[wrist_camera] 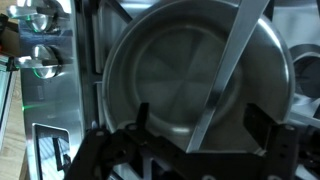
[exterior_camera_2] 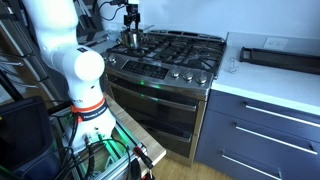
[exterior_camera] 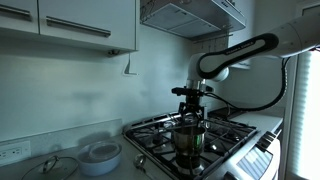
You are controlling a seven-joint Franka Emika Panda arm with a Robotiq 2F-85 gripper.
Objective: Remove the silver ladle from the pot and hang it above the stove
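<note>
The robot's gripper needs to close now: the silver ladle's flat handle runs between its open fingers with a clear gap on both sides, so the gripper would hold the ladle.
The shiny steel pot [exterior_camera: 188, 141] [exterior_camera_2: 131, 39] stands on the stove's [exterior_camera: 232, 134] [exterior_camera_2: 180, 55] black grates. In the wrist view I look straight down into the pot [wrist_camera: 125, 55]. The silver ladle's flat handle [wrist_camera: 226, 78] leans across it from the upper right towards the lower middle; its bowl is hidden. My gripper [wrist_camera: 200, 112] [exterior_camera: 190, 100] [exterior_camera_2: 130, 17] hangs just above the pot and is open. The left finger [wrist_camera: 141, 118] and right finger [wrist_camera: 262, 125] stand on either side of the handle, with gaps to it on both sides.
A low white bowl [exterior_camera: 100, 155] and a glass lid [exterior_camera: 55, 168] lie on the counter beside the stove. A range hood [exterior_camera: 190, 14] hangs above the burners. Stove knobs [wrist_camera: 40, 60] line the front. A black tray [exterior_camera_2: 275, 54] sits on the white counter.
</note>
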